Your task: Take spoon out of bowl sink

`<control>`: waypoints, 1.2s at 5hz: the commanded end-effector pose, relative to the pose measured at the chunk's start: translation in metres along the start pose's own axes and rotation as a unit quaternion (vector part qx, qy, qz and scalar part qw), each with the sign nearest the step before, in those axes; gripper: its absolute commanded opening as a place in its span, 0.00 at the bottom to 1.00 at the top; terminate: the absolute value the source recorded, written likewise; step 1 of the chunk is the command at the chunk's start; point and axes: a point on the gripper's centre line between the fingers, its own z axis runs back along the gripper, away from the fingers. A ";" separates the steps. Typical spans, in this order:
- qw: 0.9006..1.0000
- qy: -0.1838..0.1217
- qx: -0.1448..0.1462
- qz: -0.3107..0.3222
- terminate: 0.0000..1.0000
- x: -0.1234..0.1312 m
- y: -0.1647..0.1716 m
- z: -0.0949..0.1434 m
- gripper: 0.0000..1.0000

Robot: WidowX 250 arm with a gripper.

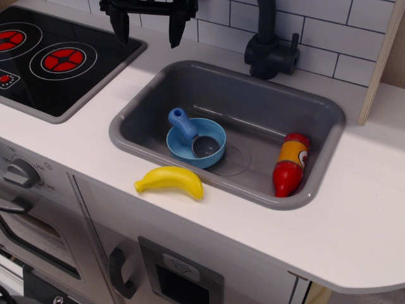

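I will next lift the spoon by its blue handle [181,122] out of the light blue bowl.
The spoon [192,133] lies in the light blue bowl [217,130], its dark grey scoop in the bowl's middle and its blue handle sticking up over the left rim. The bowl sits on the floor of the grey sink [158,92], near the front left, beside the round drain mark. My gripper [147,30] hangs at the top of the view, above the counter between the stovetop and the sink's back left corner. Its two black fingers point down and stand apart, open and empty.
A yellow banana [169,181] lies on the white counter just in front of the sink. A red and orange bottle [290,163] lies in the sink's right end. A black faucet [269,44] stands behind the sink. The black stovetop [57,57] is at left.
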 end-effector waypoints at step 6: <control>0.986 -0.001 0.029 0.163 0.00 -0.038 -0.057 -0.040 1.00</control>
